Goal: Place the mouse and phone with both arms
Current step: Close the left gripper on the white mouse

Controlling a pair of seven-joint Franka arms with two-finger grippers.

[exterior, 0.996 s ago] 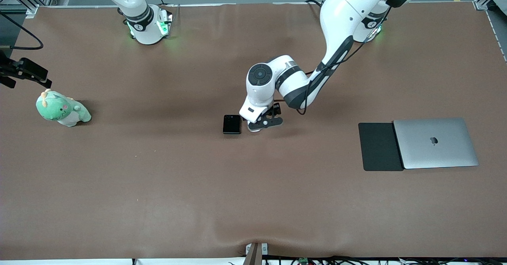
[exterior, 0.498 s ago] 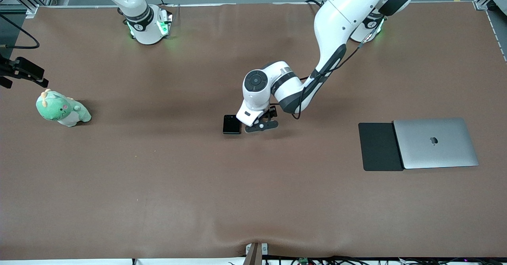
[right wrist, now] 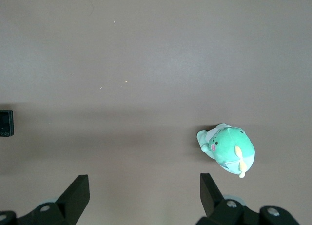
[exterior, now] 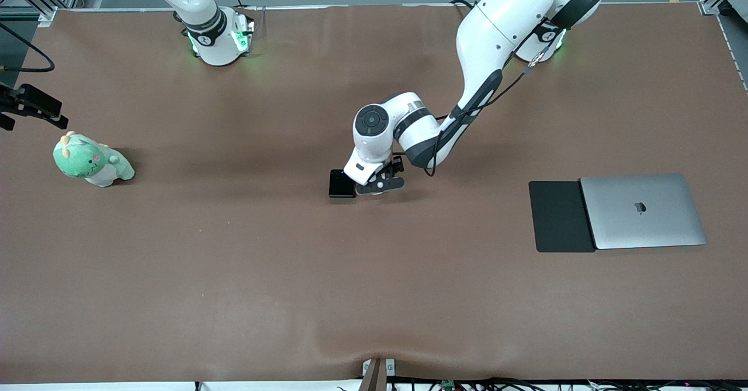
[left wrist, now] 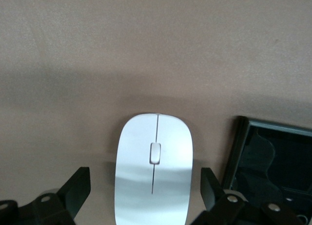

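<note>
The left gripper's fingers are beside the white mouse's sides, and the black phone [exterior: 341, 183] [left wrist: 273, 161] is outside those fingers. The left gripper should close on the white mouse.
The white mouse [left wrist: 153, 169] lies flat on the brown table beside the black phone [left wrist: 273, 161]. In the front view the phone [exterior: 341, 183] shows at mid-table and the mouse is hidden under my left hand. My left gripper [exterior: 380, 186] is open just over the mouse. In the left wrist view it [left wrist: 144, 178] has one finger on each side of the mouse, apart from it. My right gripper [exterior: 29, 107] is open and empty, up over the right arm's end of the table; it [right wrist: 144, 183] has bare table between its fingers.
A green plush toy [exterior: 90, 160] lies near the right arm's end, also in the right wrist view [right wrist: 226, 149]. A closed silver laptop [exterior: 643, 211] and a flat black mouse pad [exterior: 558, 215] lie side by side toward the left arm's end.
My left arm has shifted its hand toward the phone, over the mouse. My right gripper has drifted slightly toward the table's edge.
</note>
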